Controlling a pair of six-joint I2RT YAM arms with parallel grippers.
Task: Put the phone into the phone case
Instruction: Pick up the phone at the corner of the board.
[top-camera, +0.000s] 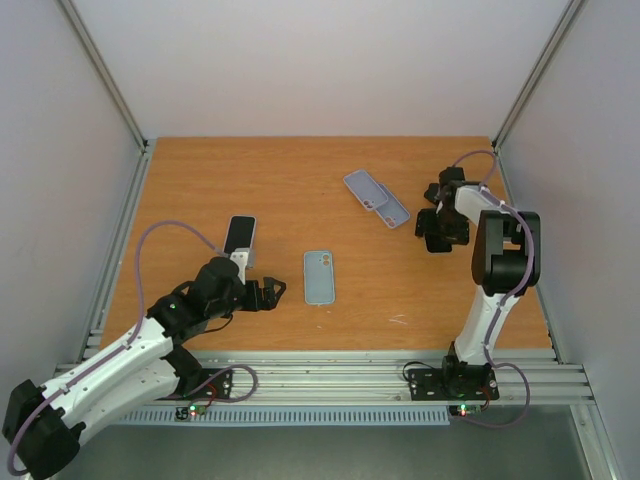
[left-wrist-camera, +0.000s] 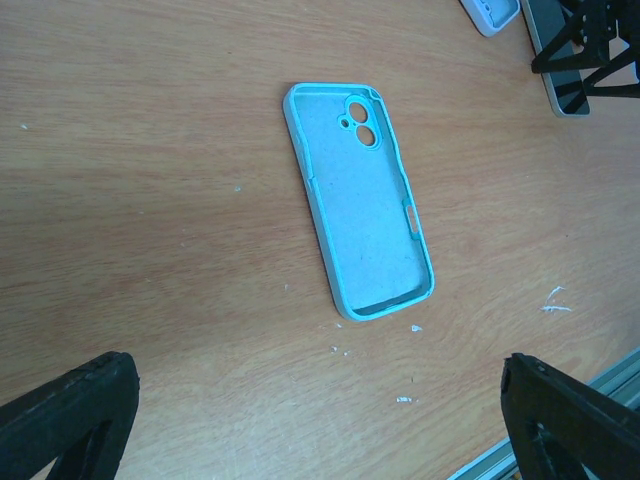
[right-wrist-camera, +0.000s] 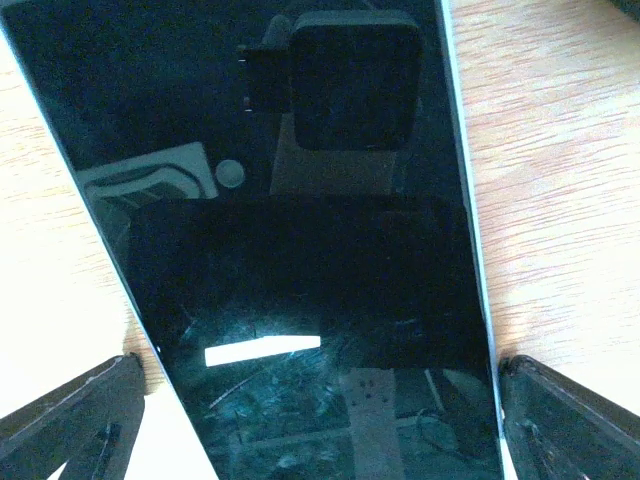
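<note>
My right gripper needs to close on the phone now, because both of its fingers reach down to the tabletop right beside the long edges of the phone with the black screen.
A light blue phone case (top-camera: 319, 276) lies open side up in the middle of the table; it also shows in the left wrist view (left-wrist-camera: 360, 200). My left gripper (top-camera: 270, 293) is open and empty just left of it, with the case ahead of its fingers (left-wrist-camera: 70, 415). My right gripper (top-camera: 437, 228) is open at the back right, low over a black-screened phone (right-wrist-camera: 300, 250). Its fingers (right-wrist-camera: 570, 420) straddle the phone's long edges. That phone shows partly in the left wrist view (left-wrist-camera: 565, 95). A second black-screened phone (top-camera: 240, 234) lies behind my left gripper.
Two pale lavender phone-shaped pieces (top-camera: 363, 187) (top-camera: 393, 212) lie side by side at the back, just left of my right gripper. White walls and metal rails (top-camera: 120, 250) close in the table on the sides and back.
</note>
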